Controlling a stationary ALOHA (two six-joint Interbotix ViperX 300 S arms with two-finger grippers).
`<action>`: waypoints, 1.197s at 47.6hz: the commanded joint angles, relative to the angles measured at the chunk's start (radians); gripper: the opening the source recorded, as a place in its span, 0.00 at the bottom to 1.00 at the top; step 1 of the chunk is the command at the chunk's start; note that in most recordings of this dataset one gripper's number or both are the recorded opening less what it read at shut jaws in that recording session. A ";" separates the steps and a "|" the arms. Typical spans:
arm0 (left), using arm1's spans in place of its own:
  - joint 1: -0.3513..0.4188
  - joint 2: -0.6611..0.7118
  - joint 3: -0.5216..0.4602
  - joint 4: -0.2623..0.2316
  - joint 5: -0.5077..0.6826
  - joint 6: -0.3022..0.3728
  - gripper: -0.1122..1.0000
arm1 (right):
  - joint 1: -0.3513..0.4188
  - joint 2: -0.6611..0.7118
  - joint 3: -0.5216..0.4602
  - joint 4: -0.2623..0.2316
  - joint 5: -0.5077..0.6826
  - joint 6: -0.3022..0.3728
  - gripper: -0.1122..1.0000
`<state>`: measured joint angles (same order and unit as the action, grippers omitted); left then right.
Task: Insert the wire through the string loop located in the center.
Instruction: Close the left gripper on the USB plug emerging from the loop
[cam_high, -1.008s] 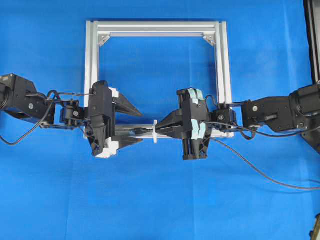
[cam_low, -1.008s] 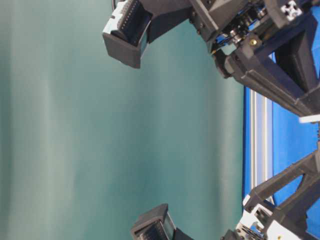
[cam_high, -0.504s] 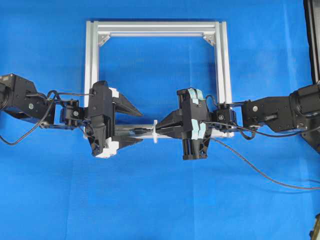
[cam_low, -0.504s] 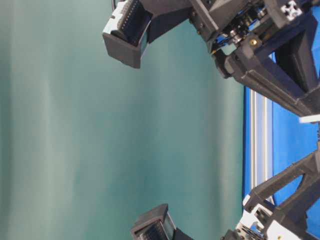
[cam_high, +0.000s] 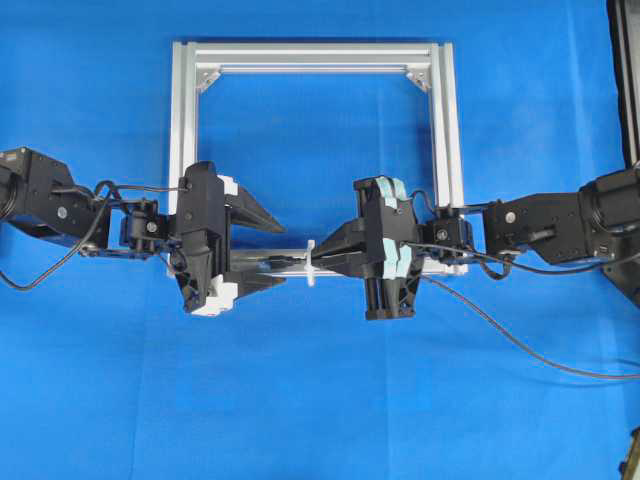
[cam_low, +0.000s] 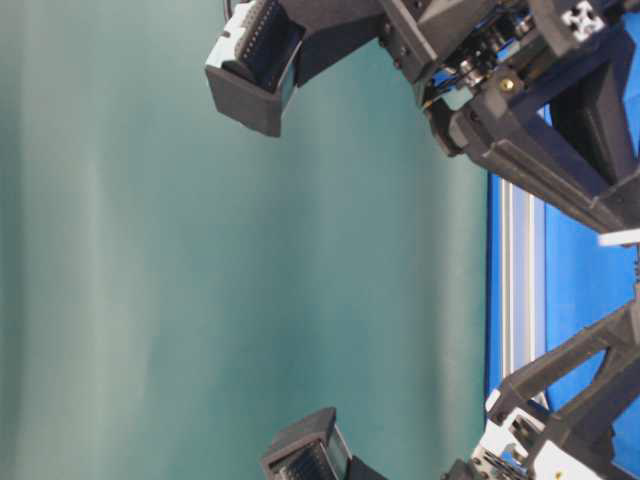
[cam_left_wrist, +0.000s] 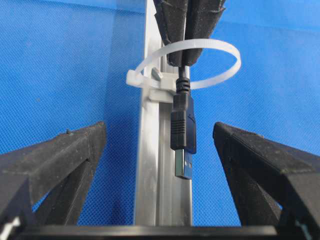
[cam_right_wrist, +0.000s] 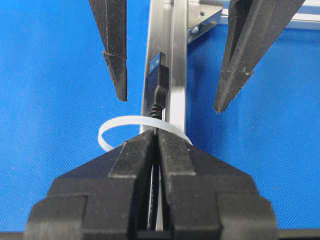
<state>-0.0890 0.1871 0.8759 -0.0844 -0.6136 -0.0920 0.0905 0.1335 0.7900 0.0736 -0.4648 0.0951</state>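
Observation:
The white cable-tie loop (cam_high: 310, 263) and my right gripper are crowding the cable behind the plug. So my left gripper will grab the plug by its metal tip next.
The wire (cam_left_wrist: 182, 132) is a thin black cable ending in a dark plug with a metal tip. My right gripper (cam_right_wrist: 156, 137) is shut on the wire just behind the plug. The cable passes through the white cable-tie loop (cam_left_wrist: 220, 75), and the plug (cam_right_wrist: 157, 75) sticks out on the far side over the frame bar. My left gripper (cam_left_wrist: 159, 129) is open, its fingers (cam_left_wrist: 65, 155) standing on either side of the plug without touching it. From overhead, the cable-tie loop (cam_high: 310, 263) sits between my left gripper (cam_high: 282, 252) and my right gripper (cam_high: 316, 262).
The silver aluminium frame (cam_high: 185, 120) lies on the blue cloth, with the loop tied on its near bar. The rest of the wire (cam_high: 520, 340) trails off to the right across the cloth. The table-level view shows only arm parts and the frame bar (cam_low: 515, 280).

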 joint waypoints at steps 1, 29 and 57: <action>-0.002 -0.014 -0.015 0.000 -0.005 0.000 0.93 | -0.003 -0.014 -0.012 -0.002 -0.006 -0.003 0.08; -0.003 -0.014 -0.021 0.000 0.048 0.000 0.55 | -0.003 -0.015 -0.012 -0.002 -0.006 -0.003 0.08; -0.003 -0.014 -0.023 0.000 0.052 0.000 0.15 | -0.003 -0.014 -0.012 -0.002 0.025 -0.003 0.08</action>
<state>-0.0951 0.1871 0.8667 -0.0828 -0.5584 -0.0905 0.0844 0.1335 0.7900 0.0736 -0.4403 0.0905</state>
